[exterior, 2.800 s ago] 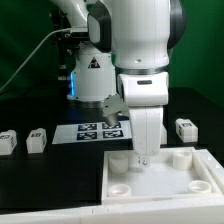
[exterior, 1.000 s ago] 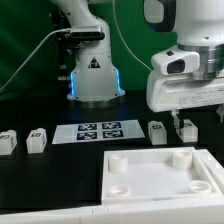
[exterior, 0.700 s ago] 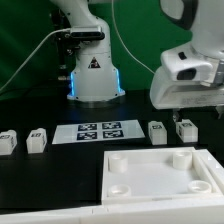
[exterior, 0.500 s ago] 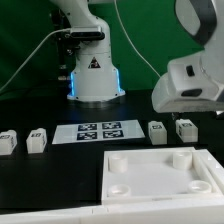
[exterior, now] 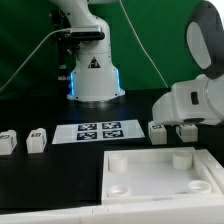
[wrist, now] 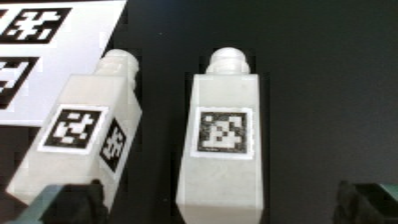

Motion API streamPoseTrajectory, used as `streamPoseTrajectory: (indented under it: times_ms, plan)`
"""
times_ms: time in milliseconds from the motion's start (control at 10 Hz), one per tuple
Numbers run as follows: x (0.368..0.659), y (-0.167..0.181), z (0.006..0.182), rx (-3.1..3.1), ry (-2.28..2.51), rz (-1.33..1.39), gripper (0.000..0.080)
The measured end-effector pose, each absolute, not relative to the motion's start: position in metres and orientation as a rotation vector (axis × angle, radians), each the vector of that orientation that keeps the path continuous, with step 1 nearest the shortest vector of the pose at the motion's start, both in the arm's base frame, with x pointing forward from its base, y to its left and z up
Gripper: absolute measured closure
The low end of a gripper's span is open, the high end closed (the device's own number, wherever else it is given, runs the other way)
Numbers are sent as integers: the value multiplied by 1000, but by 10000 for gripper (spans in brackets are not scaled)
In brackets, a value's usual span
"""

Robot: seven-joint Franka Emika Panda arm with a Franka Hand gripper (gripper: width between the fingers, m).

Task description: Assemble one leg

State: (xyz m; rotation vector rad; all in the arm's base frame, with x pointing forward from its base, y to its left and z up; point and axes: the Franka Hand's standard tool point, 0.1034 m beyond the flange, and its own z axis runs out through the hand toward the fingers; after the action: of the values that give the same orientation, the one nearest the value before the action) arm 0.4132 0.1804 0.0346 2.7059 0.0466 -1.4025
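The white leg's round end needs to stay free for the board's socket. My gripper should grab the leg next by its tagged body (wrist: 221,178).
Four white legs with square tags lie on the black table. Two are at the exterior view's left (exterior: 8,142) (exterior: 37,140). Two are at its right, both (exterior: 186,131) partly hidden under my gripper (exterior: 187,122). In the wrist view both right legs lie side by side, one leg (wrist: 222,125) between my fingers and the other leg (wrist: 89,130) beside it. My gripper (wrist: 217,205) is open, its fingertips (wrist: 63,205) standing on either side of the middle leg, not touching it.
The large white board with round corner sockets (exterior: 160,175) lies at the front. The marker board (exterior: 98,131) lies in the middle of the table and shows in a corner of the wrist view (wrist: 36,50). The robot base (exterior: 92,75) stands behind.
My arm has left the socket board, swung to the exterior view's right and come down over the right pair of legs. The legs and the board have not moved.
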Motion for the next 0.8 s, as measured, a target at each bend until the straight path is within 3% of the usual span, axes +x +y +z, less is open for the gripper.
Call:
streamPoseTrajectory:
  times_ms: [800]
  plan:
    - [390,180,8,2668,50,-1455,150]
